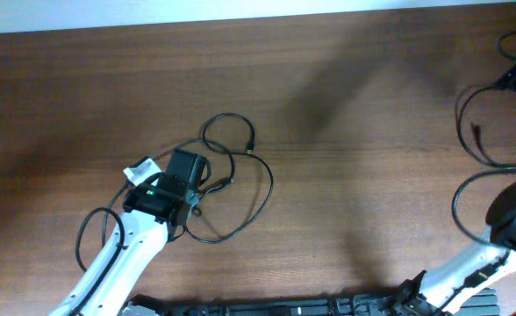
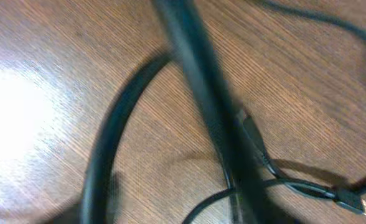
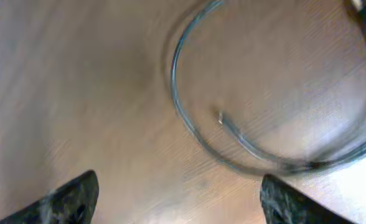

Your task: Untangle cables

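My right gripper reaches the tangle and grabs its cable on the looped side next, away from my left gripper, to draw the tangle free.
A loose tangle of thin black cables lies left of the table's middle, with a small loop and a wider loop. My left gripper is held above the table at the tangle's left side. In the left wrist view a thick blurred cable runs from the top down into the jaws. The fingers themselves are not clear there. A thinner cord with a plug end lies on the wood at the right. Another black cable loops at the far right. My right gripper is open and empty above the wood, near a cable loop.
A white part is fixed to the left gripper. The right arm stands at the lower right, with its own thicker wire curving round it. The table's far edge runs along the top of the overhead view.
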{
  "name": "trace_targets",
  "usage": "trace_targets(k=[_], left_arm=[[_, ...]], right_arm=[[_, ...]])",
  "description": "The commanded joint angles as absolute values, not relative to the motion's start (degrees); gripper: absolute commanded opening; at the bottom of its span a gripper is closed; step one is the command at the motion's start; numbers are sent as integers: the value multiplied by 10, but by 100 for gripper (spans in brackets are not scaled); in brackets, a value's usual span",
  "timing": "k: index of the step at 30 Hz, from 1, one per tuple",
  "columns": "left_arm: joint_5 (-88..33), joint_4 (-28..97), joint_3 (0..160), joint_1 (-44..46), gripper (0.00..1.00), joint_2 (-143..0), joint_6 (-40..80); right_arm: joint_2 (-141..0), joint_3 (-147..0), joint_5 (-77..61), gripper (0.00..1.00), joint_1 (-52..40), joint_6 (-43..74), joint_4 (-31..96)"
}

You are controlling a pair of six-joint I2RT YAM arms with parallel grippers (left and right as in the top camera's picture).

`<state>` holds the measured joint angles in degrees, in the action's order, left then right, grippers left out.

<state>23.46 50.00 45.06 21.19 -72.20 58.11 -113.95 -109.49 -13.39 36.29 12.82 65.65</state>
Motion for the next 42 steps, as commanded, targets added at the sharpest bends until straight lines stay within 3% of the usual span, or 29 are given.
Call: trace_targets(k=[1, 5, 10, 16, 19, 20, 22, 24, 25, 26, 28, 33, 35, 38, 42], left_arm=[[207, 498, 450, 208, 99, -715, 578], [207, 486, 450, 208, 99, -715, 578], [207, 488, 450, 208, 99, -715, 578], [207, 486, 450, 208, 99, -715, 578], [205, 484, 451, 208, 99, -715, 577], [184, 483, 453, 208, 99, -715, 558], [138, 468, 475, 208, 99, -715, 452], [98, 468, 529, 208, 99, -715, 337], [73, 473, 567, 208, 99, -715, 279], [67, 482, 606, 208, 99, -715, 251], [73, 484, 669, 208, 99, -715, 227], [307, 301, 766, 195, 99, -715, 222], [276, 319, 766, 179, 99, -721, 235], [150, 495, 758, 173, 93, -771, 291], [49, 594, 745, 175, 88, -887, 291]], right_arm=[[-1109, -1098, -160, 72, 337, 124, 753], [-1109, -1092, -221, 71, 215, 43, 864], [-1109, -1004, -220, 72, -17, -15, 822], [-1110, -788, -320, 76, -213, -7, 609], [-1110, -703, -345, 75, -280, 88, 456], [-1110, -682, -345, 75, -300, 111, 409], [-1110, -672, -338, 62, -330, 160, 357], [-1110, -672, -338, 50, -346, 170, 322], [-1110, -672, -333, 32, -350, 171, 315], [-1110, -672, -322, 7, -352, 171, 314], [-1110, -672, -321, 4, -352, 170, 319], [-1108, -672, -284, 4, -327, 170, 332], [-1100, -672, -279, 4, -288, 168, 359], [-1053, -681, -293, 4, -167, 118, 433], [-999, -682, -355, 4, -77, 55, 464]])
